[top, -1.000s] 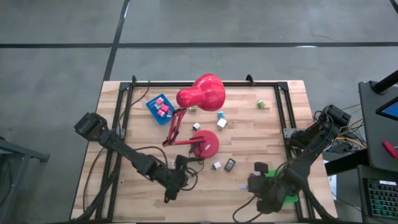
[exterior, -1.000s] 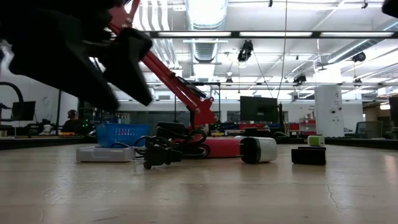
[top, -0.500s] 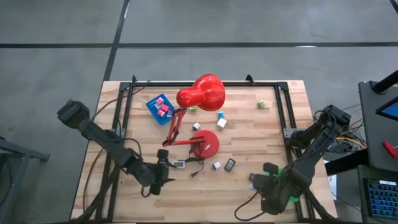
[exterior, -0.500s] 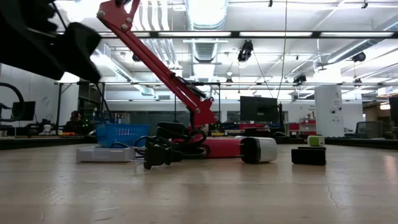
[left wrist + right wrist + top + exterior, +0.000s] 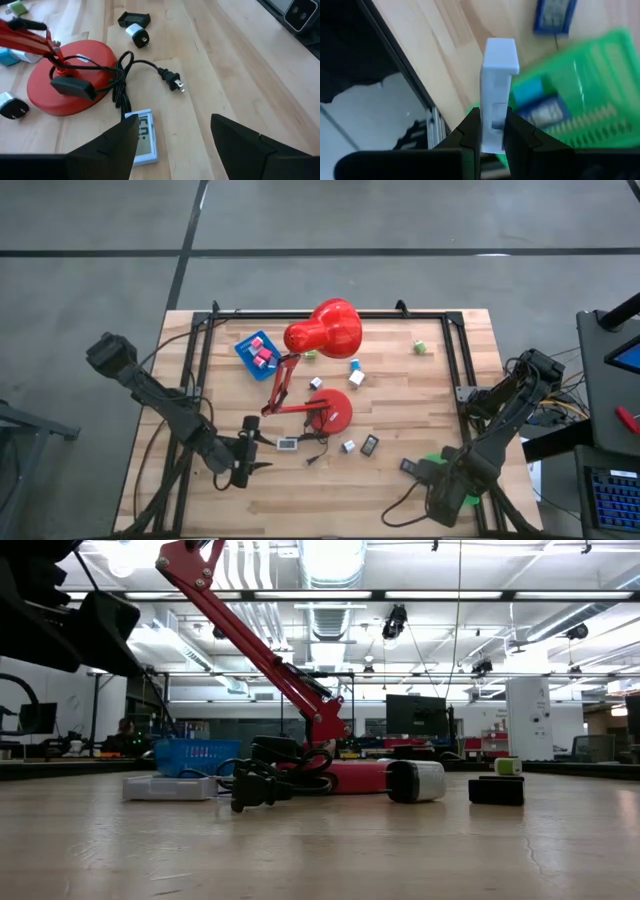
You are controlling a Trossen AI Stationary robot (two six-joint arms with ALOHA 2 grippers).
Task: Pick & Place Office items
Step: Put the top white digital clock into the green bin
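My right gripper needs to keep holding the white block, because the block is high above the green tray's rim in the right wrist view. It should first lower about 6 cm and move about 5 cm across, farther over the tray, before letting go.
My right gripper (image 5: 492,131) hangs over the table's near right corner (image 5: 440,480), shut on a pale bluish-white block (image 5: 498,75). Below it are a green tray (image 5: 592,85) and a blue flat piece (image 5: 554,14) lying on the wood. My left gripper (image 5: 172,137) is open and low at the near left (image 5: 246,462), touching nothing. Just ahead of it a white flat display piece (image 5: 142,137) lies flat on the table (image 5: 288,444). A white cube (image 5: 348,446) and a dark rectangle (image 5: 369,444) lie near the lamp base (image 5: 331,411). My right gripper pinches the pale block's lower part (image 5: 494,125) between its two fingers, on two opposite sides. The fingers point steeply down. The block juts out past the fingertips, clear of the table and of the tray.
The big red lamp stands mid-table with its head (image 5: 325,328) toward the far side. Its black cord and plug (image 5: 172,80) sprawl near the display piece. A blue tray (image 5: 257,350) holds pink blocks at the far left. Teal and white blocks (image 5: 355,372) and a green block (image 5: 421,348) lie beyond.
My left gripper, open throughout, has drawn back from the lamp base toward the table's left edge, uncovering the white display piece, which lies still. My right gripper has rolled and tipped over the green tray while staying shut on the pale block.
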